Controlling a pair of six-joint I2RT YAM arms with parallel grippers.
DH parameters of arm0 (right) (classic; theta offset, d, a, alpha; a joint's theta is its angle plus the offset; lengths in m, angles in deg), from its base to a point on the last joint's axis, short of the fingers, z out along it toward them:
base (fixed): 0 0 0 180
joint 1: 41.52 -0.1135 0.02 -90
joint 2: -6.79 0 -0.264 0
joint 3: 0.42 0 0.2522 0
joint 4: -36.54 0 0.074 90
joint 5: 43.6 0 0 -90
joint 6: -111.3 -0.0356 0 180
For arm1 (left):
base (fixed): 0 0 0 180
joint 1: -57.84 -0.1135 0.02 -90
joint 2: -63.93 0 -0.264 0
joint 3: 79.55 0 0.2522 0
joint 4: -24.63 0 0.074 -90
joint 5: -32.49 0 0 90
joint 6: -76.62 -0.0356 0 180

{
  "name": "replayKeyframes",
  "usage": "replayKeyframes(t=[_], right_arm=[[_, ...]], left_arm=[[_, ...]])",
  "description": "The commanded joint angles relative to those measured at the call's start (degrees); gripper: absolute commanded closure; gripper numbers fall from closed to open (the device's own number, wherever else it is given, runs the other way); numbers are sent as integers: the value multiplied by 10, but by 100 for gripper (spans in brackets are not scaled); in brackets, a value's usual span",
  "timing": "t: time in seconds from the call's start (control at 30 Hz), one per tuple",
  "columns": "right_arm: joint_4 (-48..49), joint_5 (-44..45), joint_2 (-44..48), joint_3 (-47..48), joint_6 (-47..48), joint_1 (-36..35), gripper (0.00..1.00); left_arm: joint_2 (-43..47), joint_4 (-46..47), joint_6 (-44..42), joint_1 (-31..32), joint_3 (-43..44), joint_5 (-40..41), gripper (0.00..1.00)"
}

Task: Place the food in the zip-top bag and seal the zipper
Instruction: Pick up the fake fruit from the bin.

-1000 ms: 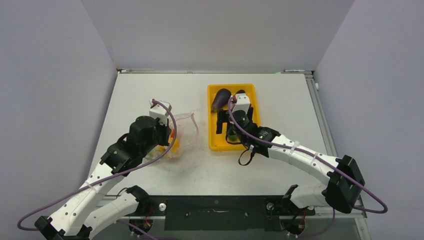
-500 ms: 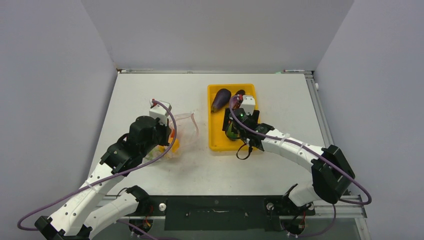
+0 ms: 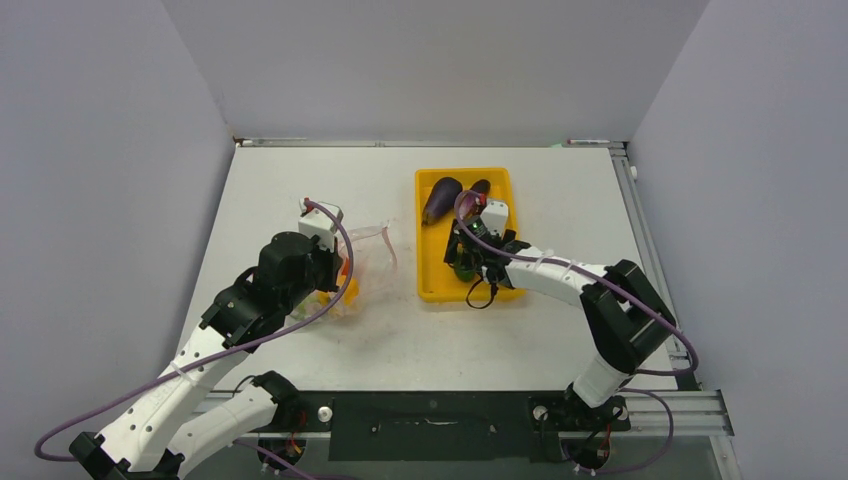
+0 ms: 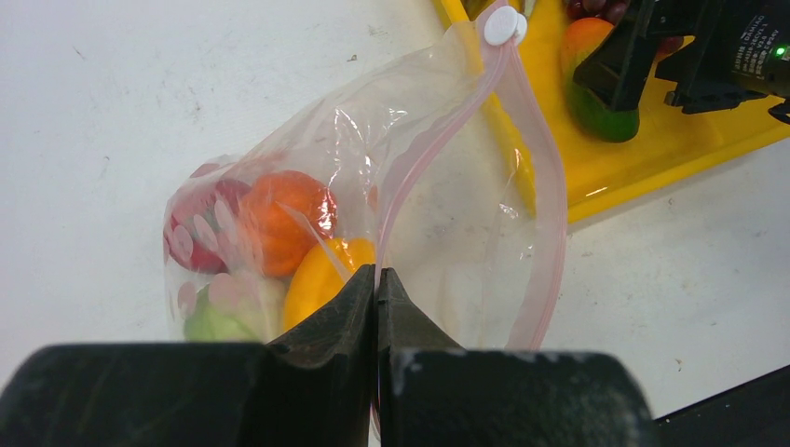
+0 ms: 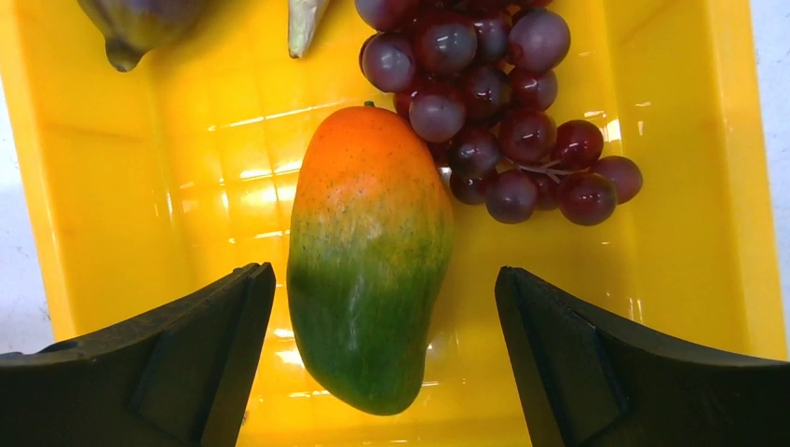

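Observation:
I need to grab the mango (image 3: 464,272) across its green half with my right gripper next, so that its orange end goes in first.
The clear zip-top bag (image 4: 447,186) lies on the table left of the tray, its mouth open. My left gripper (image 4: 377,279) is shut on its pink zipper (image 4: 424,149) edge. Orange (image 4: 279,219), yellow (image 4: 321,279), red (image 4: 191,219) and green (image 4: 219,321) food sits inside the bag. My right gripper (image 5: 382,272) hangs open low in the yellow tray (image 5: 745,186). One finger stands on each side of a green-orange mango (image 5: 368,233) without touching it. Purple-red grapes (image 5: 494,102) lie just beyond the mango. From above, the bag (image 3: 368,258) and right gripper (image 3: 463,258) show.
A dark purple eggplant (image 3: 440,200) lies at the tray's far left, with its tip (image 5: 140,28) in the right wrist view. The bag's white slider (image 4: 500,25) sits at the far end of the zipper, close to the tray's left wall (image 3: 424,240).
My right gripper has come down into the tray over the mango and the arm's elbow has swung inward. The left arm and the bag have not moved.

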Motion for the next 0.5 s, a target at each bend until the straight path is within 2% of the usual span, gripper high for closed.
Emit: replayKeyframes(t=[0.0,0.4,0.47], right_arm=[[33,-5,-15,38,-23,4,8],[33,-4,-51,56,-35,6,0],[33,-4,-54,57,-35,6,6]], left_arm=[[5,30,-4,-4,0,-1,100],[6,30,-5,-4,1,-2,100],[5,30,-5,-4,1,-4,100]])
